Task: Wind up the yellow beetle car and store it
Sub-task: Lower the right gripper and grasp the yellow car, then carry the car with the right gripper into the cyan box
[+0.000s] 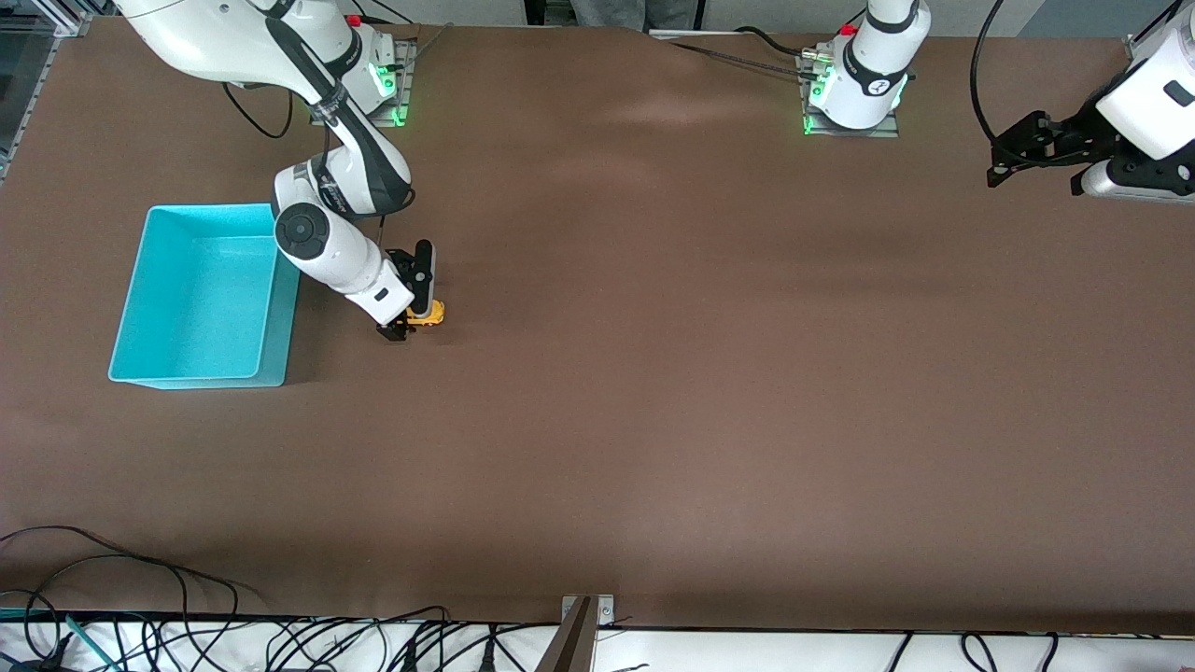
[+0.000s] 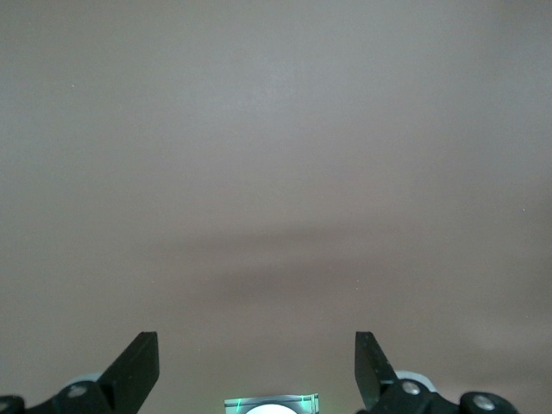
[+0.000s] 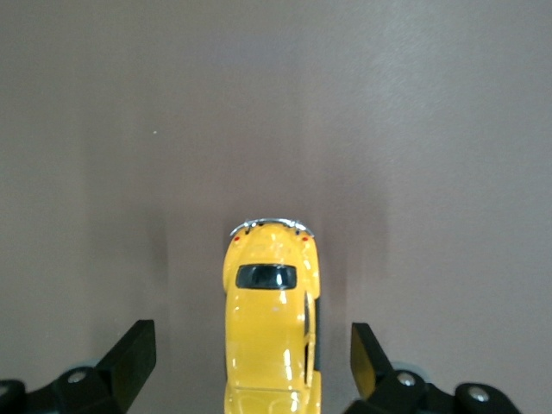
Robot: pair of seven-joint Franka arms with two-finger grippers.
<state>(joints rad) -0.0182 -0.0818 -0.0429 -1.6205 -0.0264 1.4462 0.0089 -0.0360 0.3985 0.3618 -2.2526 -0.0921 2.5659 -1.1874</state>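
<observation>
The fingers of my right gripper are on both sides of the yellow beetle car's body (image 1: 431, 313) (image 3: 269, 336). My right gripper should close on the car now.
The yellow beetle car (image 1: 428, 315) stands on the brown table beside the turquoise bin (image 1: 200, 295), toward the right arm's end of the table. In the right wrist view the car (image 3: 271, 319) lies lengthwise between the open fingers, with a clear gap on each side. My right gripper (image 1: 411, 322) is open and low over the car, straddling it without touching. My left gripper (image 1: 1018, 154) is open and empty, held in the air over the left arm's end of the table, where that arm waits. The left wrist view shows bare table and part of an arm base between its fingers (image 2: 138, 366).
The turquoise bin (image 1: 149, 280) is empty and open-topped. Brown table spreads wide from the car toward the left arm's end. Cables (image 1: 187, 635) lie along the table's edge nearest the front camera. The arm bases (image 1: 854, 89) stand along the top edge.
</observation>
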